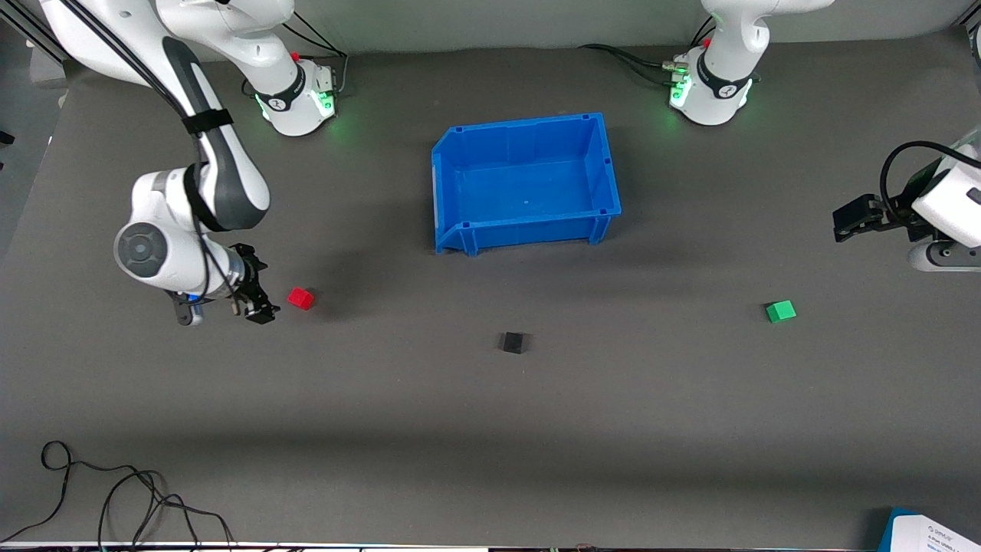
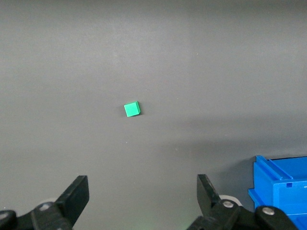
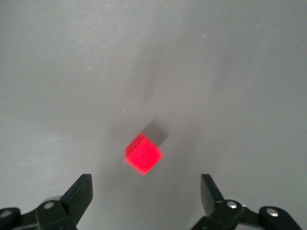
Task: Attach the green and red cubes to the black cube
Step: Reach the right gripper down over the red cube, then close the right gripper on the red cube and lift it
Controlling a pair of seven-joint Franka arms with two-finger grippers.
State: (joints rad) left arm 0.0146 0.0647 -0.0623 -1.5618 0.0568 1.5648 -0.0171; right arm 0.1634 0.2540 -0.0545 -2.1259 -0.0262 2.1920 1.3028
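Observation:
My right gripper grabs the red cube [image 1: 301, 298] by its sides next, to attach it to the black cube [image 1: 513, 342].
The red cube [image 1: 301, 298] lies on the table toward the right arm's end. My right gripper [image 1: 260, 309] is open and empty, low beside it; in the right wrist view the red cube [image 3: 143, 154] sits just ahead of the open gripper [image 3: 145, 191]. The black cube [image 1: 513, 342] lies near the table's middle, nearer to the camera than the blue bin. The green cube [image 1: 781, 311] lies toward the left arm's end. My left gripper [image 1: 848, 221] is open and empty, raised above the table; the green cube [image 2: 132, 109] shows well ahead of the gripper [image 2: 142, 195] in the left wrist view.
An empty blue bin [image 1: 605, 172] stands at the table's middle, toward the bases; its corner also shows in the left wrist view [image 2: 280, 184]. Loose cables [image 1: 115, 498] lie at the near edge by the right arm's end. A white-and-blue object [image 1: 931, 533] sits at the other near corner.

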